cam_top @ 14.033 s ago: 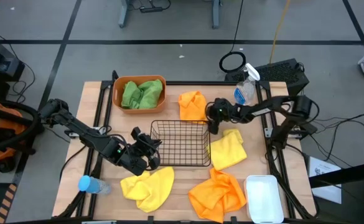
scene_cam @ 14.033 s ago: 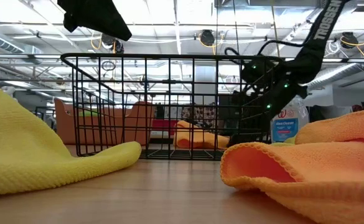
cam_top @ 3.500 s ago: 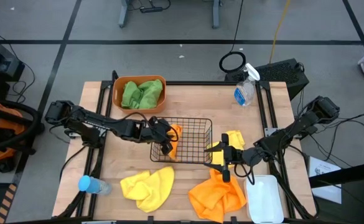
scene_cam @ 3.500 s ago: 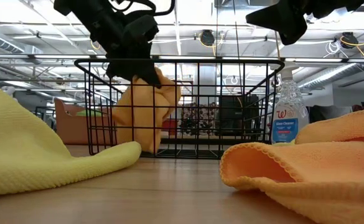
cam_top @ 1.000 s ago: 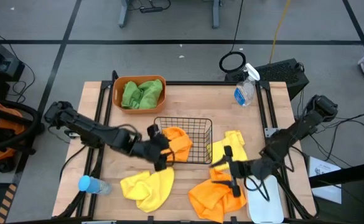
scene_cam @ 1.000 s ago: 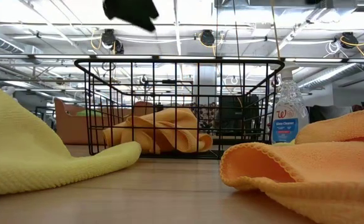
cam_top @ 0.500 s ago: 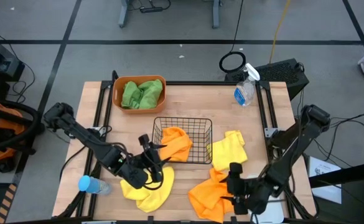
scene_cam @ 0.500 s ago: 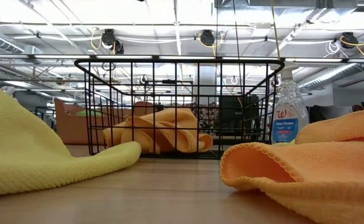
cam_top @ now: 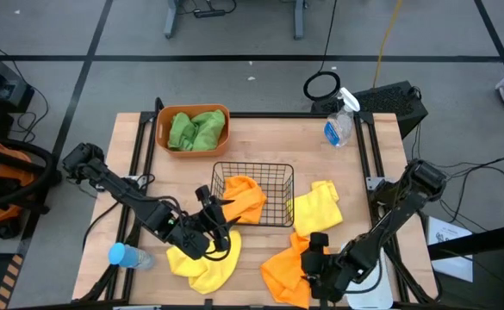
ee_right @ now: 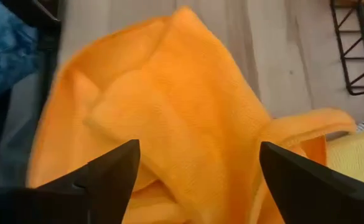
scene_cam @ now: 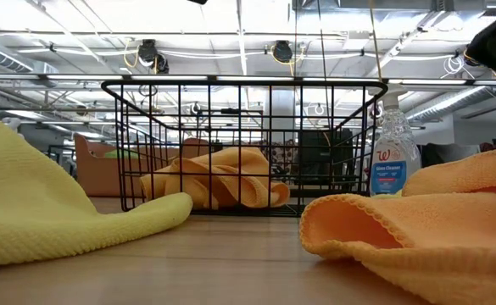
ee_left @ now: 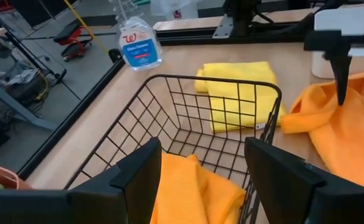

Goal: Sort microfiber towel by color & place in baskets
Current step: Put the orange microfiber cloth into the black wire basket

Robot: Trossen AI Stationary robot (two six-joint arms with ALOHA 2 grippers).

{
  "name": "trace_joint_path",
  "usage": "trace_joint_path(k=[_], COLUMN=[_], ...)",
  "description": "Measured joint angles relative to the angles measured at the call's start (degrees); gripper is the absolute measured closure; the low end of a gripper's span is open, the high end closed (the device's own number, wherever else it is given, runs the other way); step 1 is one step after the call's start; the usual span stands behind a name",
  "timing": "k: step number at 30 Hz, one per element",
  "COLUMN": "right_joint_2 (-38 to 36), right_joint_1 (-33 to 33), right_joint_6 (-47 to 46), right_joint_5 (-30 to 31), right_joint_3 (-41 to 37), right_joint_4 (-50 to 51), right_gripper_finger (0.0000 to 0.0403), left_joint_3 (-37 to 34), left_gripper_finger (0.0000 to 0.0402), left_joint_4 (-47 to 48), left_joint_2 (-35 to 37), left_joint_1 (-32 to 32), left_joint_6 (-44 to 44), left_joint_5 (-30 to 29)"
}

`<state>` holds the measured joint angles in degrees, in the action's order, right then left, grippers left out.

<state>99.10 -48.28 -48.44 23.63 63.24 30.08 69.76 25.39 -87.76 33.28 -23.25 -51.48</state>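
The right gripper grabs the orange towel at the table's near edge by its bunched middle fold (cam_top: 296, 260) next, to sort it into the black wire basket (cam_top: 279, 176).
Two green towels (cam_top: 196, 129) lie in the orange tub (cam_top: 163, 138) at the far left. An orange towel (cam_top: 245, 196) lies crumpled in the black wire basket (cam_top: 279, 176) at mid-table. My left gripper (cam_top: 215, 222) hangs open just off the basket's near left corner, above a yellow towel (cam_top: 202, 258), touching nothing. A second yellow towel (cam_top: 316, 207) lies right of the basket. My right gripper (cam_top: 308, 261) is open and tipped down close over the orange towel (ee_right: 169, 124) at the near edge; its fingers stand wide apart on either side.
A clear spray bottle (cam_top: 339, 125) stands at the far right. A blue-capped bottle (cam_top: 124, 255) lies at the near left corner. The white bin (ee_left: 346, 17) sits near right, largely under my right arm in the high view.
My left gripper has drawn back from the basket toward the near edge, over the yellow towel; the orange towel now lies in the basket. My right gripper has gone toward the near edge and over the near orange towel, tipping more steeply downward.
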Motion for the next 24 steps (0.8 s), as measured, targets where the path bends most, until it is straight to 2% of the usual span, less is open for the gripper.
trace_joint_path(k=[4, 7, 11, 15, 19, 24], right_joint_2=[2.17, 4.04, 6.93, 9.49, 10.8, 11.07], right_joint_1=[0.84, 1.52, 2.25, 2.84, 2.95, 2.96], right_joint_6=[-0.04, 0.98, 0.95, 1.1, 0.13, -0.31], right_joint_5=[-0.35, -4.18, -7.22, -7.58, -7.99, -7.96], right_joint_3=[0.0, 0.0, 0.0, 0.17, 0.33, 0.28], right_joint_4=[-0.91, -2.88, -2.96, -2.87, -3.11, -3.3], right_gripper_finger=[0.0068, 0.0067, 0.0076, 0.0091, 0.0126, 0.0214], left_joint_3=[0.0, 0.0, 0.0, 0.0, 0.0, 0.0], left_gripper_finger=[0.0166, 0.0166, 0.0166, 0.0166, 0.0166, 0.0166], left_joint_4=[0.04, 0.11, 0.26, 0.37, 0.37, 0.14], left_joint_2=[-0.01, 0.0, -0.01, -0.01, -0.01, -0.01], left_joint_1=[0.02, 0.02, 0.0, 0.02, 0.01, 0.0], left_joint_6=[-0.02, -0.02, -0.21, -0.32, -0.39, -0.39], left_joint_5=[0.08, 0.26, 0.28, 0.31, 0.31, 0.31])
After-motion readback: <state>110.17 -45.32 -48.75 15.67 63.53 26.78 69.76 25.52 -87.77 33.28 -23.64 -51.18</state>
